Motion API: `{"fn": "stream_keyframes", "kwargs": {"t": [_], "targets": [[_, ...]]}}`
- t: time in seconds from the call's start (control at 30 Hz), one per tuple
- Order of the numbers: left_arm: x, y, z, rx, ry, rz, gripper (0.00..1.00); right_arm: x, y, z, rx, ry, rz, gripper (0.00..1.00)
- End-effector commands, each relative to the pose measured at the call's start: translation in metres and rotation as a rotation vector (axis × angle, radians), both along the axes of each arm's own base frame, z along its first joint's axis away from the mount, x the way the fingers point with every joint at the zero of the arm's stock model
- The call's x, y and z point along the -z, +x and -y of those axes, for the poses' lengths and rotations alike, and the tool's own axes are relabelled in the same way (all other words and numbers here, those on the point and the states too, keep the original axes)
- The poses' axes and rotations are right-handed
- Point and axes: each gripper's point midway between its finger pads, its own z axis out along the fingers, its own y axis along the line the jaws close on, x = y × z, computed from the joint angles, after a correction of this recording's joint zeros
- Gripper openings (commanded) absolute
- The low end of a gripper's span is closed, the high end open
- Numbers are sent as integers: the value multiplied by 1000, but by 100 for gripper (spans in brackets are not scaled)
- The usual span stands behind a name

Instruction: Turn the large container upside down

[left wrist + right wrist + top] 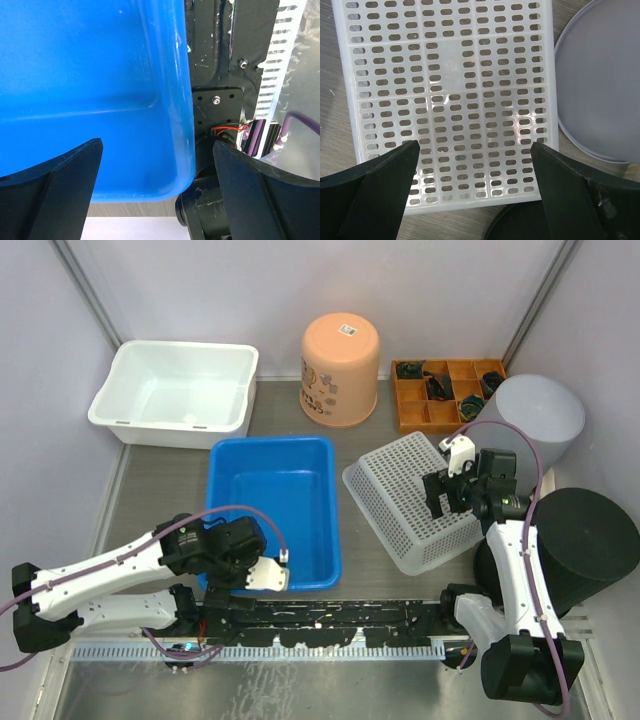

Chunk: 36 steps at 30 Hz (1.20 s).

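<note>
My left gripper grabs the blue bin (90, 75) by its near rim (183, 159) beside the bin's corner next, to lift the bin and turn it upside down.
A blue rectangular bin (272, 444) stands open side up in the middle of the table. My left gripper (262, 575) is open at its near left corner. In the left wrist view the blue bin (90, 75) has its rim corner between the spread fingers of the left gripper (157, 150), with no contact visible. A white perforated basket (400, 490) lies bottom up to the right of the blue bin. My right gripper (450, 502) is open and empty just above it. In the right wrist view the right gripper (475, 147) hovers over the basket's slotted bottom (450, 75).
A white tub (175, 390) stands at the back left. An orange bucket (340, 368) stands upside down at the back. An orange compartment tray (440, 395), a grey cylinder (535, 420) and a black cylinder (590, 540) crowd the right side.
</note>
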Motion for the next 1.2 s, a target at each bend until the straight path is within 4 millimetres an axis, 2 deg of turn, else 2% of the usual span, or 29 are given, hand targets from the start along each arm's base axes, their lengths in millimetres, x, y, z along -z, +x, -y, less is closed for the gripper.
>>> {"fn": "stream_keyframes", "kwargs": {"t": [0.0, 0.07, 0.13, 0.17, 0.2, 0.23, 0.37, 0.47, 0.53, 0.67, 0.73, 0.83, 0.93, 1.17], "targets": [[6, -3, 17, -6, -78, -22, 90, -7, 11, 5, 27, 7, 42, 100], [14, -5, 14, 5, -54, -36, 77, -4, 12, 7, 36, -1, 34, 100], [22, -7, 13, 18, -34, -52, 55, -2, 12, 9, 42, -6, 31, 100], [24, -7, 14, 20, -22, -59, 36, -2, 12, 9, 44, -8, 30, 100], [26, -6, 14, 20, -11, -59, 6, -1, 13, 10, 47, -10, 28, 100], [29, -5, 14, 17, 6, -60, 0, -1, 13, 11, 50, -12, 30, 100], [42, -4, 13, 26, 75, -79, 0, 1, 13, 12, 55, -15, 23, 100], [29, -11, 21, 36, 65, -135, 0, 2, 14, 13, 59, -20, 23, 100], [4, -20, 27, 60, 20, -183, 0, 3, 14, 15, 65, -25, 22, 100], [-73, -48, 49, 149, -147, -313, 0, 5, 15, 17, 77, -32, 16, 100], [-110, -63, 51, 197, -193, -383, 0, 6, 16, 18, 81, -35, 15, 100], [-152, -78, 46, 245, -232, -448, 0, 7, 16, 19, 87, -37, 12, 100], [-173, -78, 45, 269, -317, -389, 0, 7, 16, 19, 88, -37, 11, 100], [-194, -67, 50, 263, -384, -300, 0, 8, 16, 19, 89, -34, 7, 100]]}}
